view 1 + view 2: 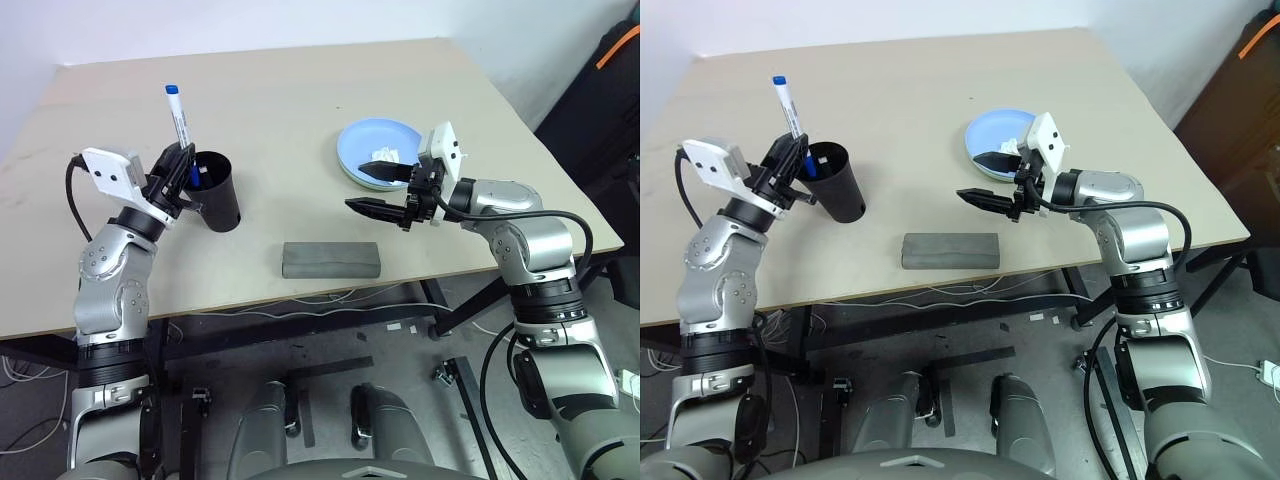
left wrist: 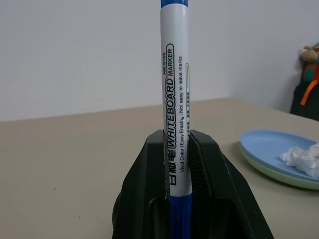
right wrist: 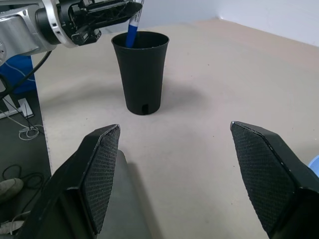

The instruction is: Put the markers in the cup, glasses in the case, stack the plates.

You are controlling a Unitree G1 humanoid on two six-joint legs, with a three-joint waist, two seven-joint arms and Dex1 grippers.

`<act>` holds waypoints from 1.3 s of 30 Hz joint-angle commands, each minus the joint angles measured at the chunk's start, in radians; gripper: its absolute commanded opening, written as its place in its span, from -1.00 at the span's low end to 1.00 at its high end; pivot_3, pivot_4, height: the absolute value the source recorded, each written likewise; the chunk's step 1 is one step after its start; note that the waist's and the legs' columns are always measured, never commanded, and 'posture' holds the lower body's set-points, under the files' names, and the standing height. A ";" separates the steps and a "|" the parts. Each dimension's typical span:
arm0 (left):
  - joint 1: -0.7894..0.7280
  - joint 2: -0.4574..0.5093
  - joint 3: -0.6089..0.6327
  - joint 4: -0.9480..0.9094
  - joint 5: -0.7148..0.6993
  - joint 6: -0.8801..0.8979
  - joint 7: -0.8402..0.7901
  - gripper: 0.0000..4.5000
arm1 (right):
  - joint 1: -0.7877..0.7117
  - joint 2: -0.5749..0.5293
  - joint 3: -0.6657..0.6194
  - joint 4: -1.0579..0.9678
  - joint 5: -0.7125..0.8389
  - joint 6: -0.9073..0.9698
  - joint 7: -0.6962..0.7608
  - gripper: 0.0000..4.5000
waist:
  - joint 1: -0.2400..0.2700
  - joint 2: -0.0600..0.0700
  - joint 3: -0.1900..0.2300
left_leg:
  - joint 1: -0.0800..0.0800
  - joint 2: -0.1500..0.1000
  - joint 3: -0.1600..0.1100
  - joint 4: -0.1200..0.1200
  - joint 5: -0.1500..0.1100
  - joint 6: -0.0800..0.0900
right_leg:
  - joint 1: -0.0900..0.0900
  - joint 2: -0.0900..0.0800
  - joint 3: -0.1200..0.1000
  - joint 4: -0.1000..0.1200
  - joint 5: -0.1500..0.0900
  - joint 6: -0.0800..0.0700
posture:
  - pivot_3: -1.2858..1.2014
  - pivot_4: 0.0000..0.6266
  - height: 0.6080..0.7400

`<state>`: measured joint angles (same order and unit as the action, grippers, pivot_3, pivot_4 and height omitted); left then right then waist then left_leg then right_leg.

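The marker's blue lower end is inside the rim of the black cup (image 1: 218, 195) and the marker would stay in the cup, so my left gripper should open its fingers.
My left gripper (image 1: 183, 160) is shut on a white marker (image 1: 178, 115) with a blue cap. It holds the marker upright, with its blue lower end dipped inside the rim of the black cup (image 1: 218, 195). The cup stands upright on the left of the table. The grey case (image 1: 331, 259) lies shut near the front edge. A light blue plate (image 2: 269, 144) rests on a pale green plate (image 2: 279, 177) at the right. My right gripper (image 1: 356, 187) hovers open and empty in front of the plates, pointing toward the cup (image 3: 141, 74). The glasses are out of view.
A crumpled white tissue (image 1: 383, 155) lies on the blue plate. The beige table (image 1: 300, 100) has bare room at the back and middle. A dark bag with an orange strap (image 1: 612, 60) stands off the table's right side.
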<state>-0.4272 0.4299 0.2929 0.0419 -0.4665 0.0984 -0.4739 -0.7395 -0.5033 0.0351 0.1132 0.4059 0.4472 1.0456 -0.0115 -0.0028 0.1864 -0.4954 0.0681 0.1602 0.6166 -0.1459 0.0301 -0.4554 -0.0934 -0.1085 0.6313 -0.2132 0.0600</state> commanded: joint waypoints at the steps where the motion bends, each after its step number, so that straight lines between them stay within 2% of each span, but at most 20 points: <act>1: -0.013 -0.001 0.017 -0.002 0.000 -0.031 -0.010 -0.88 | -0.017 -0.007 -0.015 -0.013 0.002 -0.021 0.001 0.66 | 0.000 0.000 0.000 | 0.000 0.000 0.000 0.000 0.000 0.000 | 0.000 0.000 0.000 0.000 0.000 0.000 | 0.03 -0.52 0.80; 4: -0.024 -0.001 0.014 0.014 0.004 -0.041 -0.016 -0.88 | -0.018 -0.007 -0.016 -0.012 0.002 -0.022 0.000 0.66 | 0.000 0.000 0.000 | 0.000 0.000 0.000 0.000 0.000 0.000 | 0.000 0.000 0.000 0.000 0.000 0.000 | 0.03 -0.52 0.80; 16: -0.018 -0.004 0.006 0.000 0.013 -0.049 -0.016 0.92 | -0.014 -0.003 -0.016 -0.013 -0.001 -0.025 0.001 0.67 | 0.000 0.000 0.000 | 0.000 0.000 0.000 0.001 0.000 0.000 | 0.000 0.000 0.000 0.001 0.000 0.000 | 0.03 -0.52 0.80; 17: -0.018 -0.004 0.009 -0.004 0.010 -0.046 -0.015 0.98 | -0.015 -0.002 -0.015 -0.011 -0.001 -0.026 0.002 0.67 | 0.000 0.000 0.000 | 0.000 0.000 0.000 0.001 0.000 0.000 | 0.000 0.000 0.000 0.001 0.000 0.000 | 0.03 -0.52 0.80; 25: 0.035 0.030 0.035 -0.123 -0.040 0.017 -0.022 0.98 | -0.028 0.005 -0.019 0.005 0.007 -0.028 0.011 0.67 | -0.001 0.000 0.000 | 0.000 0.000 0.000 0.001 0.000 0.000 | 0.001 0.000 0.000 0.001 0.000 0.000 | 0.03 -0.52 0.80; 30: 0.149 0.119 0.148 -0.244 -0.185 0.123 -0.087 0.98 | -0.033 0.004 -0.028 0.013 0.020 -0.024 0.031 0.67 | -0.007 0.000 0.000 | 0.000 0.001 0.000 0.001 0.000 0.000 | 0.000 0.001 0.000 0.001 0.000 0.000 | 0.03 -0.52 0.80; 36: 0.321 0.225 0.255 -0.324 -0.336 0.221 -0.237 0.98 | -0.014 -0.007 -0.033 -0.006 0.046 0.005 0.058 0.67 | 0.000 0.000 0.000 | 0.001 0.003 0.000 0.000 0.000 0.000 | -0.004 0.001 0.000 0.000 -0.001 -0.004 | 0.03 -0.52 0.80; 39: 0.410 0.272 0.255 -0.330 -0.332 0.228 -0.348 0.98 | -0.002 -0.022 -0.036 -0.032 0.064 0.034 0.072 0.67 | 0.000 0.000 0.000 | 0.000 0.003 0.003 -0.003 0.000 0.000 | -0.005 -0.002 -0.001 -0.002 0.000 -0.006 | 0.03 -0.52 0.80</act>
<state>-0.0330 0.6768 0.5260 -0.2550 -0.7793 0.3269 -0.7629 -0.7407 -0.5049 0.0287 0.1326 0.4397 0.4692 1.1062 -0.0111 -0.0023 0.1859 -0.4949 0.0705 0.1641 0.6127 -0.1463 0.0299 -0.4603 -0.0961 -0.1095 0.6288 -0.2122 0.0541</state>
